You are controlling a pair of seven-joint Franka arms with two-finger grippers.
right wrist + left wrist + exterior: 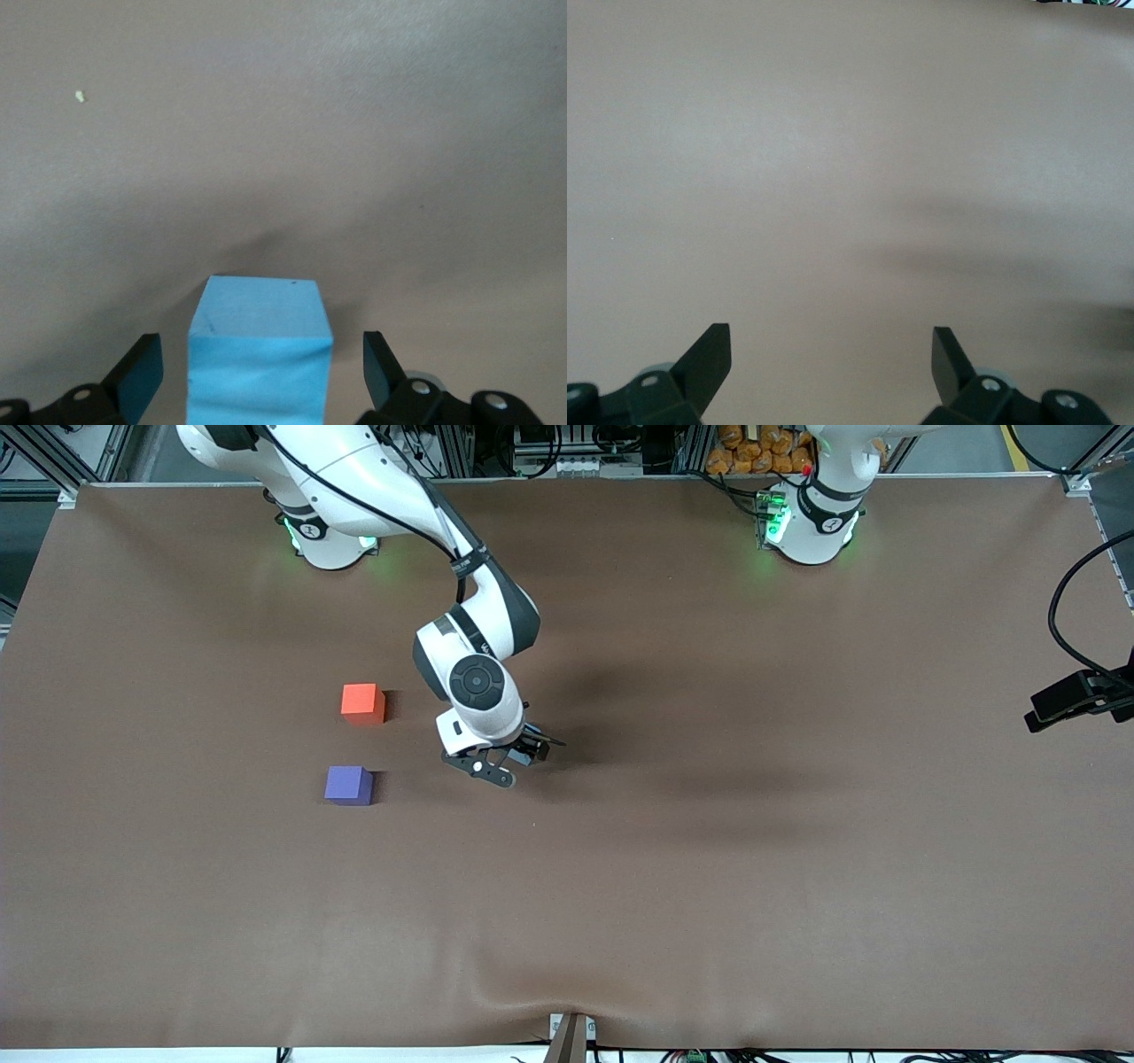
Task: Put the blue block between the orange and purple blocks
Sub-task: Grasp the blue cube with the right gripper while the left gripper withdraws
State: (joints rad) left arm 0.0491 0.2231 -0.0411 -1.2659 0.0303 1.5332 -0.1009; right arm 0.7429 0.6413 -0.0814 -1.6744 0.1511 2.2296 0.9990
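Observation:
I should next set the blue block (259, 354) between the orange and purple blocks, and my right gripper should grab it by its opposite sides for that.
The blue block (259, 354) stands on the brown table between the open fingers of my right gripper (263, 347), with a gap showing on each side. In the front view the right gripper (508, 767) is low over the table's middle and its hand hides the blue block. The orange block (362, 701) and the purple block (348, 785) sit apart toward the right arm's end, the purple one nearer the front camera, with bare table between them. My left gripper (831, 341) is open and empty over bare table; it is at the right edge of the front view.
The brown table cover (709, 868) is bare around the blocks. A black clamp with a cable (1079, 696) juts in at the left arm's end. The left arm's base (811, 522) stands at the table's top edge.

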